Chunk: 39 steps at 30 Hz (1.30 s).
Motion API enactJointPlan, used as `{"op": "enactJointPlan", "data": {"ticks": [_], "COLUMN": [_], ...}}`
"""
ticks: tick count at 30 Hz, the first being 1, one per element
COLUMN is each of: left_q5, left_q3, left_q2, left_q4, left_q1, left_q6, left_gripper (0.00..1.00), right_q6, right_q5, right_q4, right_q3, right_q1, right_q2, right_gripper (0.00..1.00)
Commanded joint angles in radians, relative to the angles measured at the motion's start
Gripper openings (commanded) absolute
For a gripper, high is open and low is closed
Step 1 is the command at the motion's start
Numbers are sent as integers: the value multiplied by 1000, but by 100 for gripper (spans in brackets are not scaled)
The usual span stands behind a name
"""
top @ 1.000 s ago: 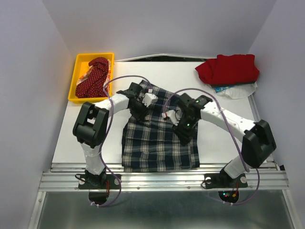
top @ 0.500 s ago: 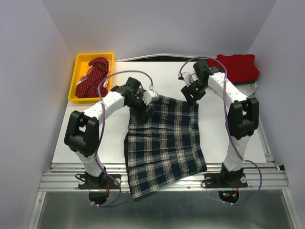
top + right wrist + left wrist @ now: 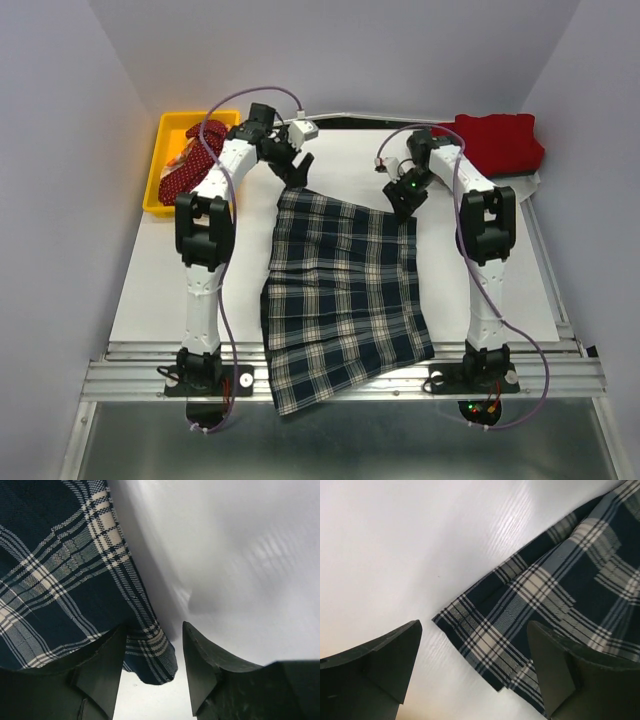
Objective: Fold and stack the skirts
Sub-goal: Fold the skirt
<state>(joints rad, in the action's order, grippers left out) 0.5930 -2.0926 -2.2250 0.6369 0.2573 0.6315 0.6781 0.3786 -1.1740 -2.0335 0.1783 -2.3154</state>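
Observation:
The left gripper picks up the plaid skirt's far corner (image 3: 289, 194) (image 3: 455, 628) next, opposite the corner at my right gripper, to fold that edge of the skirt over.
The navy, green and white plaid skirt (image 3: 340, 290) lies spread flat in the middle of the table, and its near hem hangs over the front edge. My left gripper (image 3: 298, 170) hovers open just beyond the skirt's far left corner (image 3: 485, 635), holding nothing. My right gripper (image 3: 404, 205) is at the far right corner (image 3: 150, 645). Its jaws stand apart, with the corner against one finger and a gap to the other. The dark red dotted skirt (image 3: 200, 160) sits bunched in the yellow bin (image 3: 165, 125). The plain red skirt (image 3: 495, 142) lies at the back right.
A bit of pale cloth with orange (image 3: 178, 160) peeks out beside the dotted skirt in the bin. White material (image 3: 505, 188) lies under the red skirt. Grey walls close in the table on three sides. A metal rail (image 3: 340, 375) runs along the front.
Both arms reached toward the back and drew the plaid skirt out flat. The left gripper then opened, let go of the far left corner and moved further back. The right jaws began to close.

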Motion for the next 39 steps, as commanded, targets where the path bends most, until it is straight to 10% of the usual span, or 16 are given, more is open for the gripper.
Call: {"op": "enactJointPlan", "data": {"ticks": [1,13,17,20,30,39], "left_q5": [62,-15,-47,-87,-275,-318], "left_q3": [-73,72,123,155,-386,-331], "left_q2": [-100,-134,-121,-102,-242,-56], "left_q4": [107,142,182,176,51,-264], "left_q1": [0,5,16,16,-38,-58], "left_q6": [42,174,226,225,-27,-125], "left_gripper": [99,97,67,0,0,0], "right_q6": [69,87,81,60,-178,-252], "right_q5": [46,46,51,51,-118,-227], "right_q4": [-56,-42,-38,-16,269,381], "right_q3": [16,96,98,110,4,-275], "right_q1": [9,9,9,9,0,-31], "right_q2": [-21,-25,-21,-4,-4,-6], "right_gripper": [52,3,1,1,1,1]}}
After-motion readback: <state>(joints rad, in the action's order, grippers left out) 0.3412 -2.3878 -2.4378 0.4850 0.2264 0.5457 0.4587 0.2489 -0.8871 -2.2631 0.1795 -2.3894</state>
